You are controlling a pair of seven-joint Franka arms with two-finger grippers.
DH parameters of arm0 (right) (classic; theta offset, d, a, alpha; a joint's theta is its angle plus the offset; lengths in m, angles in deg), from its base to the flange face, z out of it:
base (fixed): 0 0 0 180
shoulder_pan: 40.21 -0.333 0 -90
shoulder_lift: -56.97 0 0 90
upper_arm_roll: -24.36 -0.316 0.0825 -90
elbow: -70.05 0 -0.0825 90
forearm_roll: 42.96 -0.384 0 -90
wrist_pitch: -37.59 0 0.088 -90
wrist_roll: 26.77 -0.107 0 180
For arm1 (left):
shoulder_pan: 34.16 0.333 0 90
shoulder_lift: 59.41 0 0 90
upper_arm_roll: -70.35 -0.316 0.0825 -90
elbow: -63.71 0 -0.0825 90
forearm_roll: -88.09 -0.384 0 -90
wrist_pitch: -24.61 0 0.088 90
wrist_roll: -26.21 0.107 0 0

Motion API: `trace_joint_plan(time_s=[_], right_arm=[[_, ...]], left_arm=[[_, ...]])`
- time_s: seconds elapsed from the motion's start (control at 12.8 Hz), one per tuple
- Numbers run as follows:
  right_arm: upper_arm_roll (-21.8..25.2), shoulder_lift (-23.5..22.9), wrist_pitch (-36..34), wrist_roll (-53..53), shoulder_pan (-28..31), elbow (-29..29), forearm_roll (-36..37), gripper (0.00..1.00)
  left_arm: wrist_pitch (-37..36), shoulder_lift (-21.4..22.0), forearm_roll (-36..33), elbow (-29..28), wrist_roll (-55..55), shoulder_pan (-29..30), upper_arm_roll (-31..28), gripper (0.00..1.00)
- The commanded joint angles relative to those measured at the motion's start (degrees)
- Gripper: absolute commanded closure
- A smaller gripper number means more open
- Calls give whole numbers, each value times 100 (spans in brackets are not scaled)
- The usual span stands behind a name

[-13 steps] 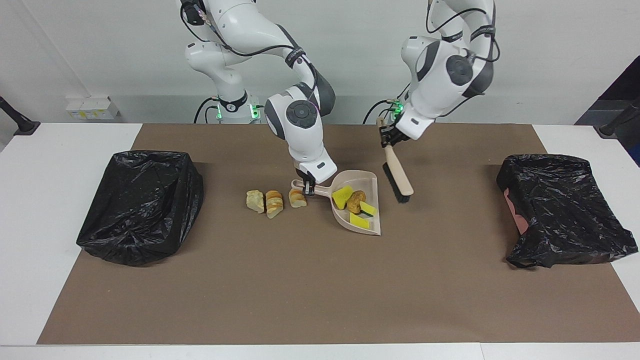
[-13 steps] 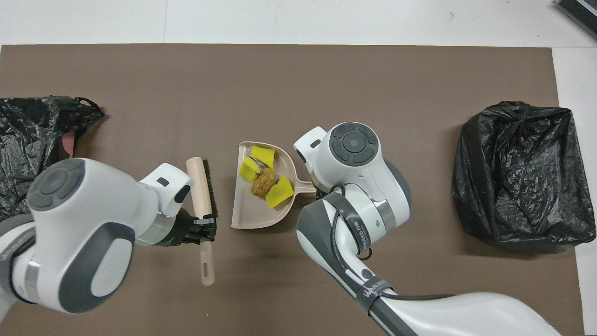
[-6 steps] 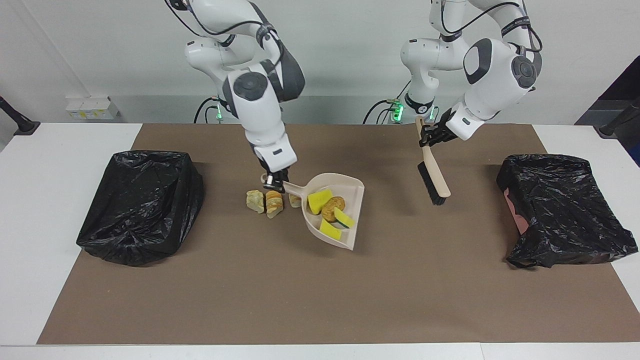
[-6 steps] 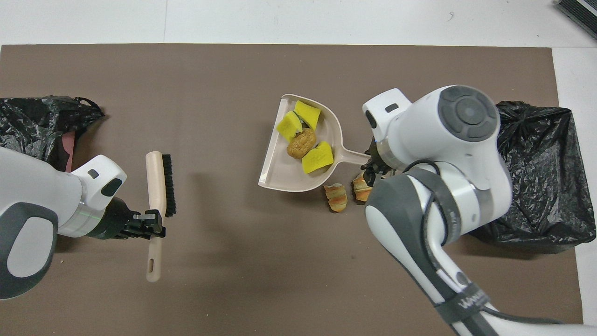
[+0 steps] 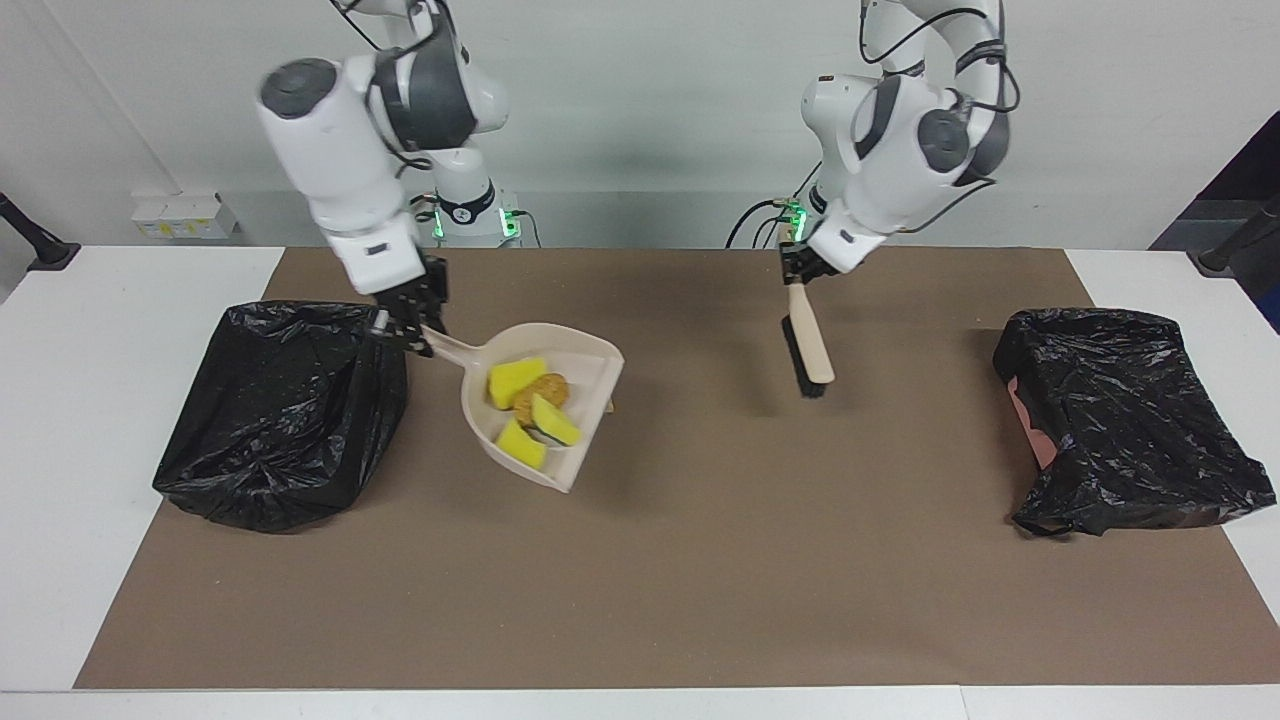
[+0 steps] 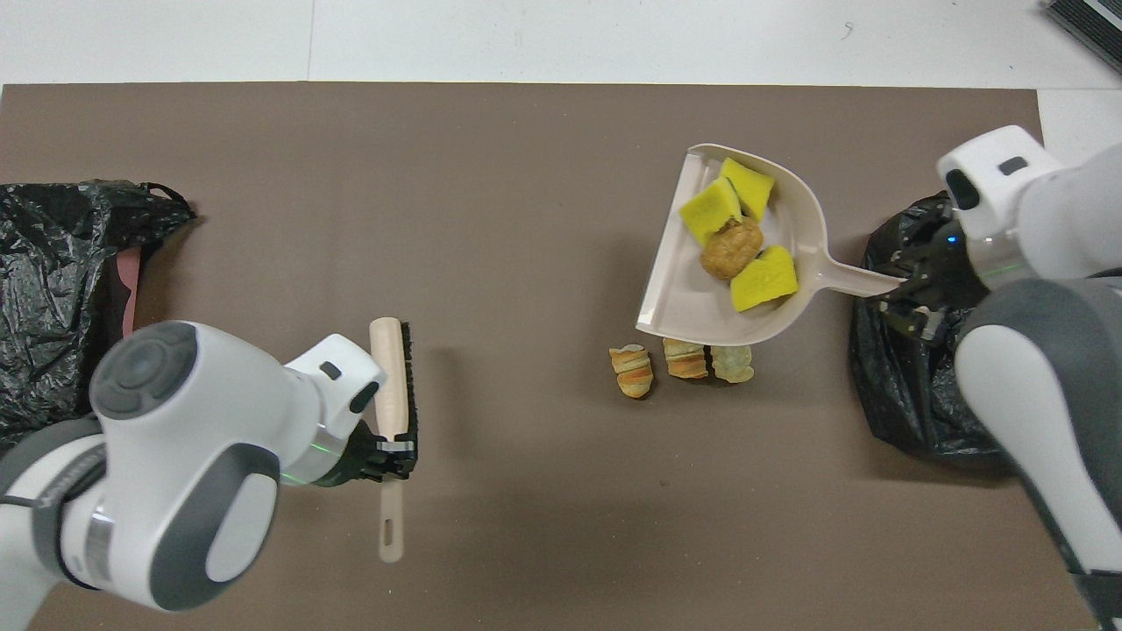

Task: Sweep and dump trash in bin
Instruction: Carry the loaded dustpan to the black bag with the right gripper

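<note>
I need to keep the brush [image 6: 392,377] in my left gripper for now, because it is above the brown mat. I should move it about 10 cm across, toward the middle of the mat, and lower it about 8 cm first, then let go.
My right gripper [image 5: 412,335] [image 6: 903,289] is shut on the handle of the beige dustpan [image 5: 592,362] [image 6: 688,308] and holds it in the air beside the black bin [image 5: 280,410] [image 6: 912,403] at the right arm's end. In the pan lie three yellow-green sponge pieces [image 5: 517,381] [image 6: 710,210] and a brown lump [image 5: 547,390] [image 6: 730,254]. Three bread-like chunks [image 6: 684,359] lie on the mat, hidden by the pan in the facing view. My left gripper [image 5: 797,272] [image 6: 390,451] is shut on the brush [image 5: 808,345] [image 6: 392,377], held above the mat.
A second black-bagged bin [image 5: 1130,420] [image 6: 53,263] stands at the left arm's end of the table. A brown mat [image 5: 700,560] [image 6: 491,193] covers the table's middle.
My right arm has lifted the loaded dustpan and carried it toward the bin at its end, uncovering the three bread chunks. My left arm has swung the brush back toward the middle.
</note>
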Motion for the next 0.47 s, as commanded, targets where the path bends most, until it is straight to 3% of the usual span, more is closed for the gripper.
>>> trace_joint_plan(time_s=[0.0,0.39], right_arm=[[-50,69,-208,833,921,-32,-181,100],[142,-27,-332,2328,2250,362,378,100]], left_arm=[[904,-210,-57,-390,-588,-810,-63,100],[1548,-335,-57,-821,-925,-1437,-55,100]])
